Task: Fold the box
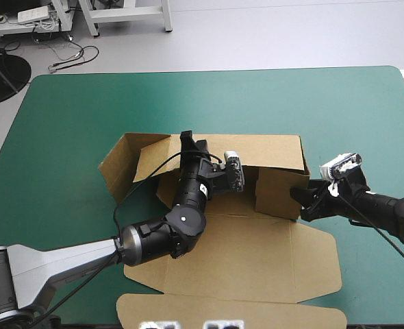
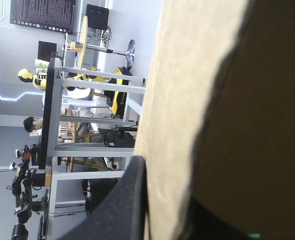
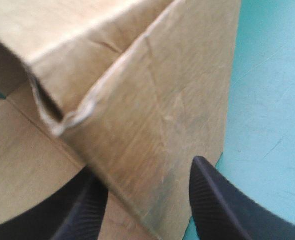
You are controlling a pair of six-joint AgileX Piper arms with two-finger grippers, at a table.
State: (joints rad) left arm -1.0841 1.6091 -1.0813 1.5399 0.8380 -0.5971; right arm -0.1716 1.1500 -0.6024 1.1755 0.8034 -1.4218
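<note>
The box needs folding, so the robot's right gripper should grab the side of the box by its loose edge point(image 3: 130, 205).
The brown box point(image 1: 257, 253) lies at the table's middle, its base flat and its back wall point(image 1: 270, 151) raised. My left gripper point(image 1: 186, 139) reaches over the top edge of that back wall. In the left wrist view the board point(image 2: 187, 75) stands between its black fingers point(image 2: 120, 205), and the gripper point(image 2: 182, 150) is shut on it. My right gripper point(image 1: 300, 203) is at the box's right side wall point(image 1: 279, 192). In the right wrist view it is open point(image 3: 147, 171), straddling the wall's lower corner point(image 3: 152, 100) with its fingers point(image 3: 222, 205) apart.
The back-left flap point(image 1: 120, 164) splays outward over the teal-green cover point(image 1: 65, 123). The lid panel point(image 1: 229, 312) lies flat by the table's near edge. Right of the box, bare cover point(image 3: 272, 100) runs to the table's right edge.
</note>
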